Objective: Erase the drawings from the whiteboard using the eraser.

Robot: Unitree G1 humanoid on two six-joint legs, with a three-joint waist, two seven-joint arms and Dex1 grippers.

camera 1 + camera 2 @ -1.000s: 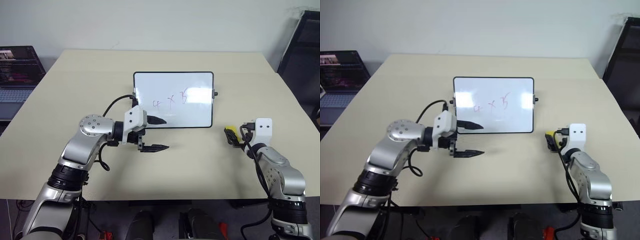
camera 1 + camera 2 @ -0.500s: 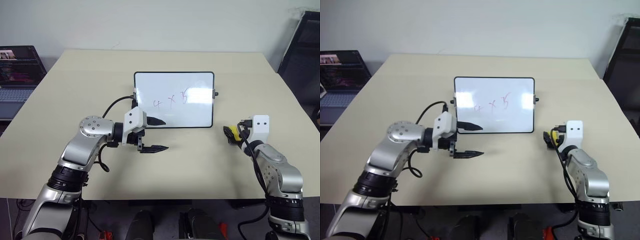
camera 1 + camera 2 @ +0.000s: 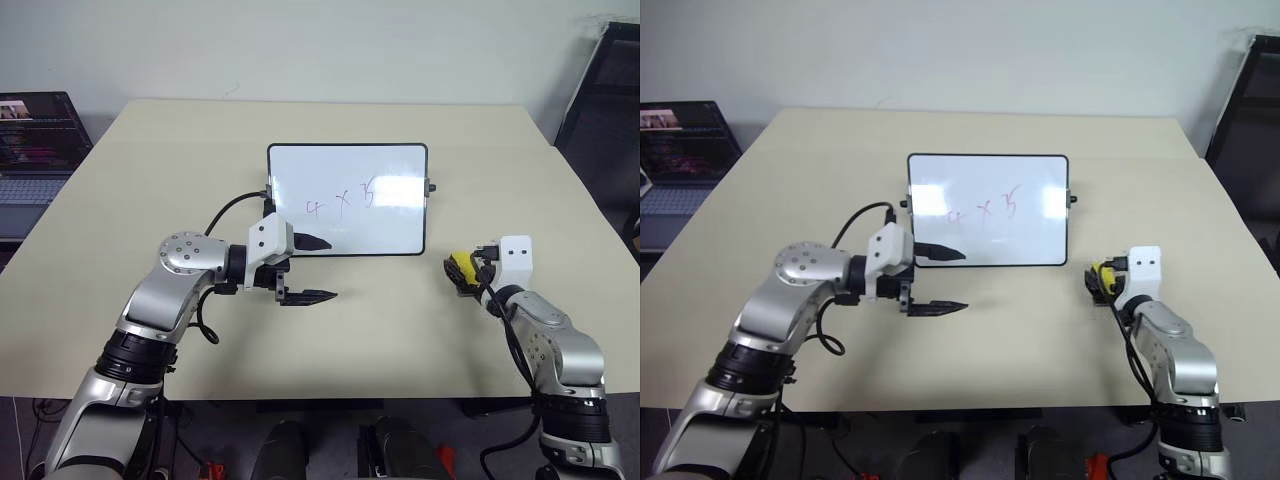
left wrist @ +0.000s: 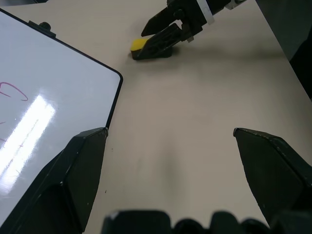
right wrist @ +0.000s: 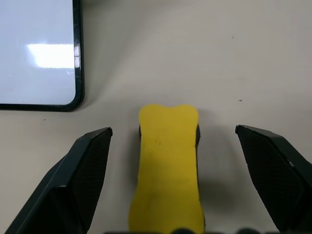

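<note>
My right gripper's fingers reach down beside the yellow eraser's sides, so it is now time for my right gripper to close on the eraser.
The whiteboard (image 3: 330,175) stands in the middle of the table, with the reddish drawings (image 3: 343,205) near its centre. The yellow and black eraser (image 3: 459,268) rests on the table to the right of the board's near right corner. My right gripper (image 5: 173,129) is open, and its fingers straddle the eraser (image 5: 167,161) without touching it. Over the board's near left corner my left gripper (image 3: 333,268) is open and empty, pointing right. In the left wrist view the board's corner (image 4: 58,92) and the eraser (image 4: 140,45) both show.
A laptop (image 3: 35,150) sits beyond the table's left edge. A black rack (image 3: 600,100) stands past the right edge. The beige table (image 3: 400,330) has bare room in front of the board and between the two grippers.
</note>
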